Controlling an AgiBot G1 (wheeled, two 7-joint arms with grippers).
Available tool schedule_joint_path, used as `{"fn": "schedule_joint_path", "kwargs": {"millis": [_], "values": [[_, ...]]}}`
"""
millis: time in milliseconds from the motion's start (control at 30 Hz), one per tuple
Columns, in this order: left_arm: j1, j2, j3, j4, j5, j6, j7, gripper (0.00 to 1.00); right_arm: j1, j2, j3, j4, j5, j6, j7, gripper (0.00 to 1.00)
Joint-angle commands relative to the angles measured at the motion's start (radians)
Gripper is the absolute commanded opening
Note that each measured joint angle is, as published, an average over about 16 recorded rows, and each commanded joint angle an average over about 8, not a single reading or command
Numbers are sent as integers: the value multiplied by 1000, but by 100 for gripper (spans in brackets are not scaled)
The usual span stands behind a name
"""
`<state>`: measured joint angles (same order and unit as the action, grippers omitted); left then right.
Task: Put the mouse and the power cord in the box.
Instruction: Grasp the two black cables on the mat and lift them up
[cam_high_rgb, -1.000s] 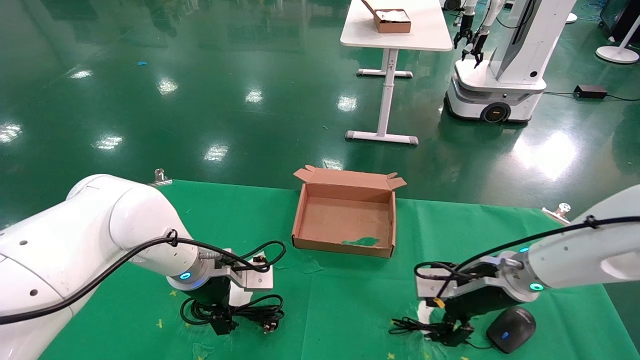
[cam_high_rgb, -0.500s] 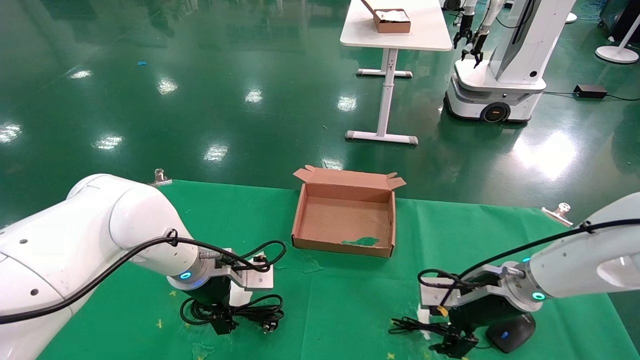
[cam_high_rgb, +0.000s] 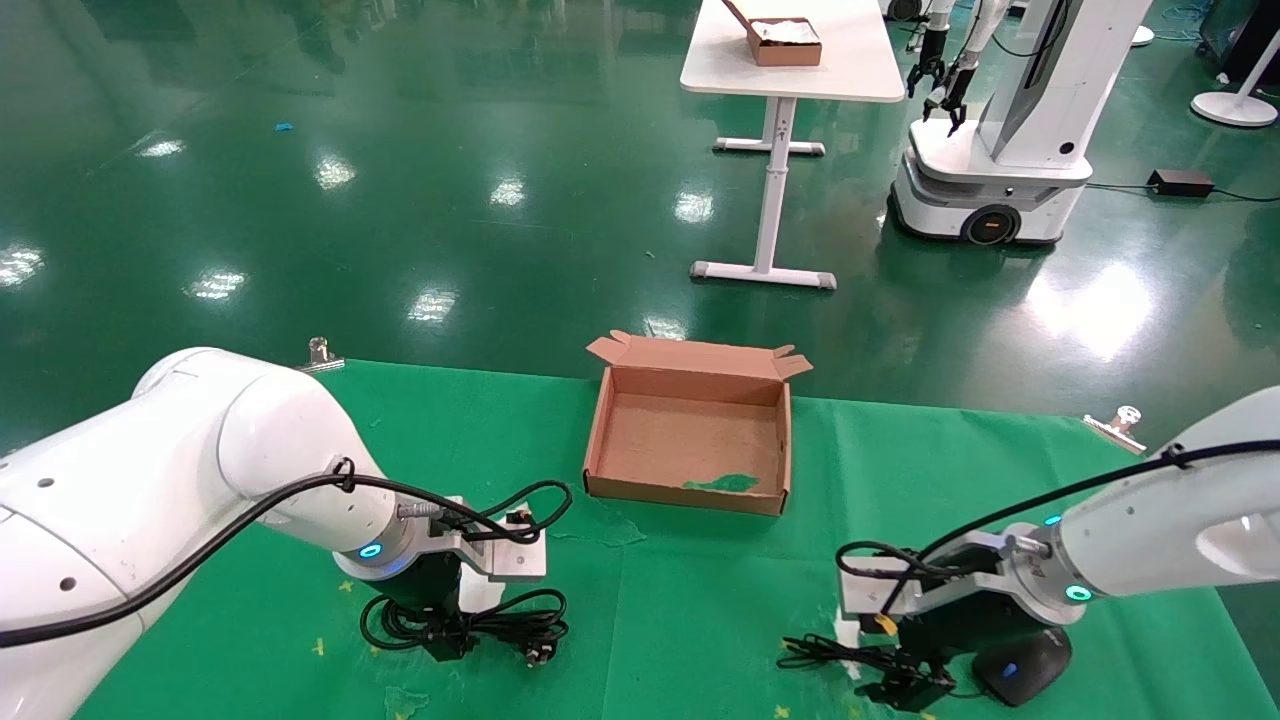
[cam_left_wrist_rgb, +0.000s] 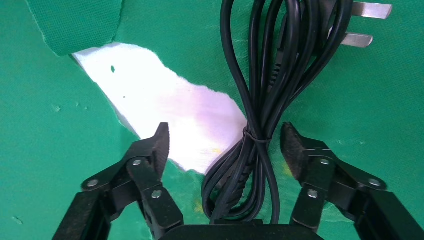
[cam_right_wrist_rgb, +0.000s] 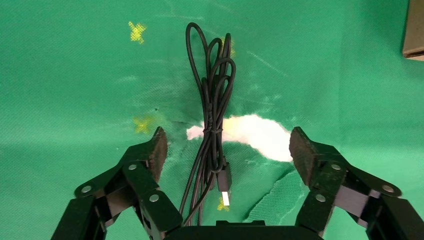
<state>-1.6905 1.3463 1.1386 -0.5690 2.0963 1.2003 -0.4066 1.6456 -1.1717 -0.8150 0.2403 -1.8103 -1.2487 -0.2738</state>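
Observation:
The mouse needs to go in the box, so my right gripper will next grab its thin cable by the tied middle of the bundle (cam_right_wrist_rgb: 213, 130).
The power cord (cam_high_rgb: 500, 626) lies coiled on the green cloth at the front left, its plug (cam_high_rgb: 537, 655) toward the middle. My left gripper (cam_high_rgb: 446, 645) is down over it. In the left wrist view the open left gripper (cam_left_wrist_rgb: 225, 140) straddles the tied power cord (cam_left_wrist_rgb: 260, 125) without touching it. The black mouse (cam_high_rgb: 1025, 665) sits at the front right, partly under my right wrist. My right gripper (cam_high_rgb: 905, 690) is open over the mouse's thin bundled cable (cam_high_rgb: 825, 655). That cable (cam_right_wrist_rgb: 212, 120) lies between the right gripper's (cam_right_wrist_rgb: 227, 145) spread jaws. The open cardboard box (cam_high_rgb: 680, 493) stands mid-table.
White patches (cam_left_wrist_rgb: 165, 115) show through tears in the green cloth (cam_high_rgb: 700, 600). Metal clamps (cam_high_rgb: 320, 352) (cam_high_rgb: 1125, 418) hold the cloth at the far corners. Beyond the table stand a white desk with a small brown box (cam_high_rgb: 785, 42) and another robot (cam_high_rgb: 1010, 120).
My right gripper has moved nearer the front edge and a little right, lower over the mouse's cable, now covering part of the mouse. The left arm has barely moved.

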Motion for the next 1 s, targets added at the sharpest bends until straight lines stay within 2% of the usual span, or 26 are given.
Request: {"fn": "schedule_joint_path", "kwargs": {"millis": [33, 1000], "values": [[0, 0, 0, 0, 0, 0, 0, 0, -1, 1, 0, 3, 0, -1, 0, 0], [-13, -12, -12, -25, -16, 3, 3, 0, 9, 17, 7, 14, 9, -4, 2, 0]]}}
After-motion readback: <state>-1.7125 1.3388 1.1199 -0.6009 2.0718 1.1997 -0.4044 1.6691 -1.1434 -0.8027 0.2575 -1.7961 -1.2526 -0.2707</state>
